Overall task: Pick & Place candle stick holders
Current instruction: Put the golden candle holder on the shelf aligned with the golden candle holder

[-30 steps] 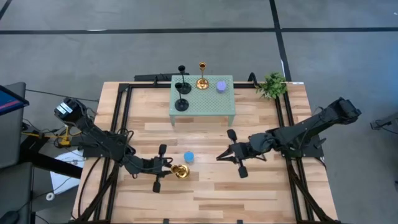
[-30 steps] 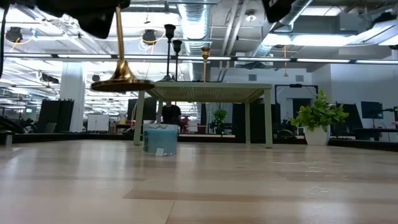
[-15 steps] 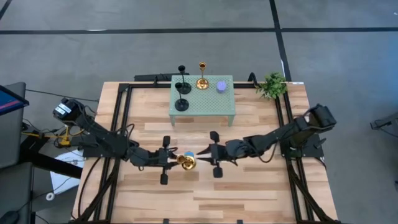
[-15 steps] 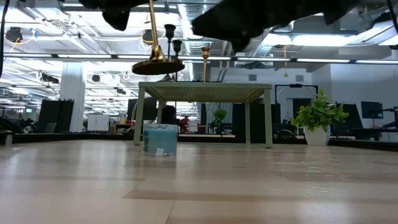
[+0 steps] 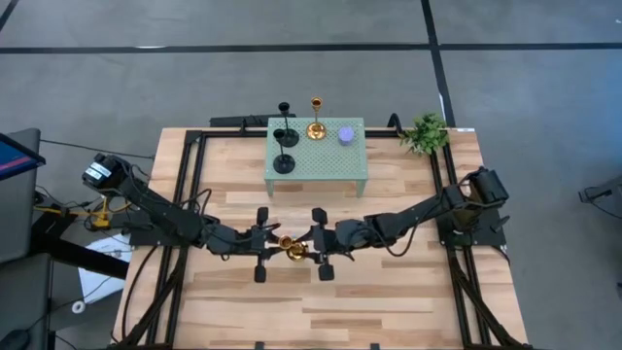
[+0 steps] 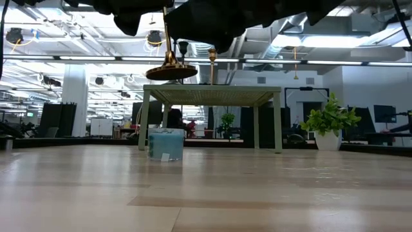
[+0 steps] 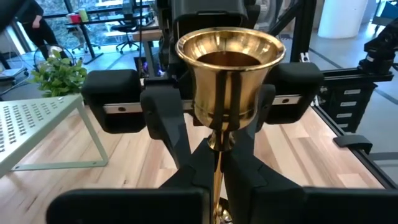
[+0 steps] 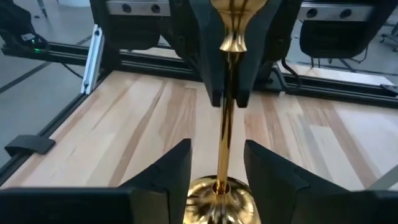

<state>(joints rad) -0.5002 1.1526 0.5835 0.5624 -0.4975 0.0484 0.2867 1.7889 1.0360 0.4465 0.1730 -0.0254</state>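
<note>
My right gripper will next grab the holder's stem above its base to place the gold holder (image 5: 292, 250) on the green stand.
A shiny gold candle stick holder (image 5: 292, 250) hangs upright above the table's middle, its cup (image 7: 229, 68) on top and its round base (image 6: 171, 72) clear of the wood. My left gripper (image 5: 275, 243) is shut on it. My right gripper (image 8: 221, 171) faces it from the table's right, open, with one finger on each side of the stem just above the base and touching nothing. A blue cylinder (image 6: 165, 143) stands on the table below. Two black holders (image 5: 284, 136), a gold one (image 5: 316, 126) and a purple cylinder (image 5: 345, 134) stand on the pale green stand (image 5: 321, 165). My left gripper pinches the gold holder's slim stem (image 7: 217, 163) between its two fingers, a little below the cup. The fingers (image 7: 249, 174) come level from the table's left and lie across the stem. The holder stands upright in the hold, lifted clear of the table.
A small green plant (image 5: 425, 132) stands at the table's far right corner. Black frame rails (image 5: 190, 185) run along both sides of the wooden table. Bare wood lies along the near edge.
My right gripper has swung toward the table's left and down to the gold holder, and its fingers now spread on either side of the stem. My left gripper has carried the holder a little up and toward the far edge, keeping it upright.
</note>
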